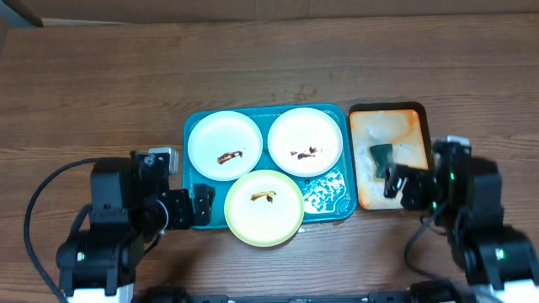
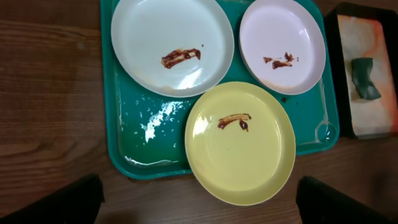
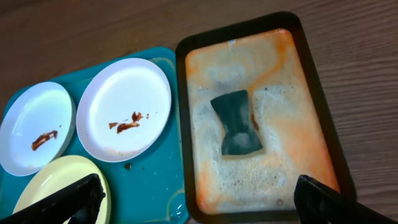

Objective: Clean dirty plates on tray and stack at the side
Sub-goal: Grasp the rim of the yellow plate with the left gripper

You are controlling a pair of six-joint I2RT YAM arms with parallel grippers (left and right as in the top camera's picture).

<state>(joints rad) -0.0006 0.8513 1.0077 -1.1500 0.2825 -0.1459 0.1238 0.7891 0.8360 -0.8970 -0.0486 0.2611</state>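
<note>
Next, my left gripper grabs the yellow-green plate's nearest rim, so the plate's smeared side stays open to clean before stacking.
The teal tray (image 1: 195, 202) holds three smeared plates: a white plate (image 1: 224, 143) at the back left, a white plate (image 1: 305, 140) at the back right, and a pale yellow-green plate (image 1: 264, 207) overhanging the front rim. They also show in the left wrist view: the tray (image 2: 115, 112), the left white plate (image 2: 172, 45), the right white plate (image 2: 283, 45) and the yellow-green plate (image 2: 240, 142). My left gripper (image 1: 200, 204) is open and empty above the tray's front left corner; its fingers (image 2: 199, 202) are still clear of the yellow-green plate, to the left of it. My right gripper (image 1: 396, 181) is open above the orange tray.
A smaller orange tray with a dark rim (image 1: 413, 126) sits right of the teal tray, full of soapy foam, with a dark green sponge (image 1: 381, 156) in it. The sponge shows in the right wrist view (image 3: 236, 121), as does the orange tray (image 3: 314, 124).
</note>
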